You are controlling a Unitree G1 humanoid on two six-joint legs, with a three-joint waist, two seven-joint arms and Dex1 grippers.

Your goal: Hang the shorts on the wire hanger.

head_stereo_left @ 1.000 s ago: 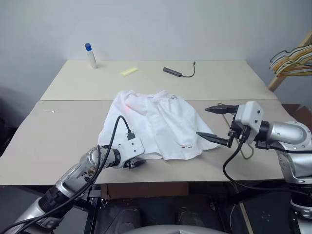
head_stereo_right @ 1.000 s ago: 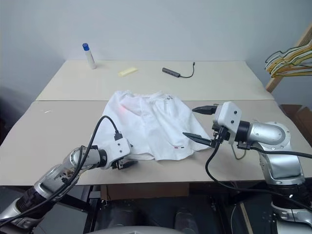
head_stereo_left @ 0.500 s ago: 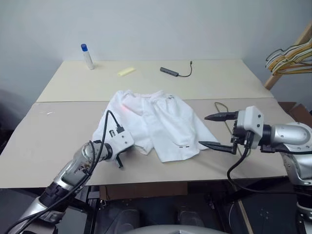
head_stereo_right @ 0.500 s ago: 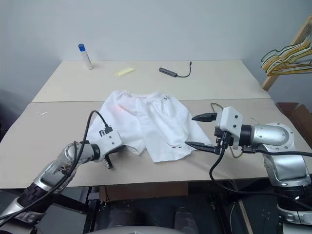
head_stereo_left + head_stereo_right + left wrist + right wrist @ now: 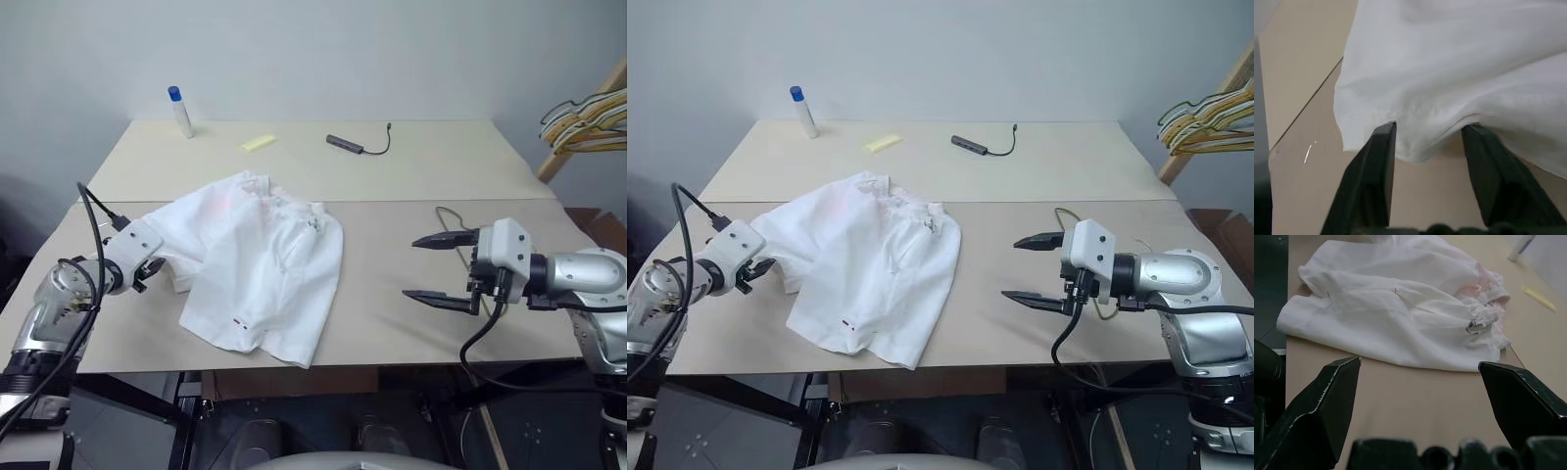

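My right gripper grabs the waistband's corner with the dark print [image 5: 312, 221] next, to spread the shorts for the wire hanger [image 5: 438, 210].
The white shorts [image 5: 260, 269] lie crumpled on the beige table [image 5: 392, 323], left of centre, with the waistband toward the back. My left gripper [image 5: 150, 266] is at their left edge. In the left wrist view its fingers [image 5: 1376, 166] stand apart, with the fabric's hem [image 5: 1415, 147] lying loose between the tips, so it is open. My right gripper [image 5: 438, 266] hovers open to the right, well clear of the shorts [image 5: 1400, 323]. A thin loop of the wire hanger [image 5: 438, 210] shows on the table just behind the right gripper. The rest of it is hidden by that arm.
At the back of the table stand a bottle with a blue cap [image 5: 182, 113], a yellow piece [image 5: 258, 143] and a dark adapter with a cable [image 5: 358, 145]. Bunched coloured hangers [image 5: 588, 122] hang off the table's far right. A seam crosses the table under the back part of the shorts.
My left arm swung left and dragged the shorts with it, away from the right gripper. Its jaws closed on the fabric, then opened. The right gripper stayed put.
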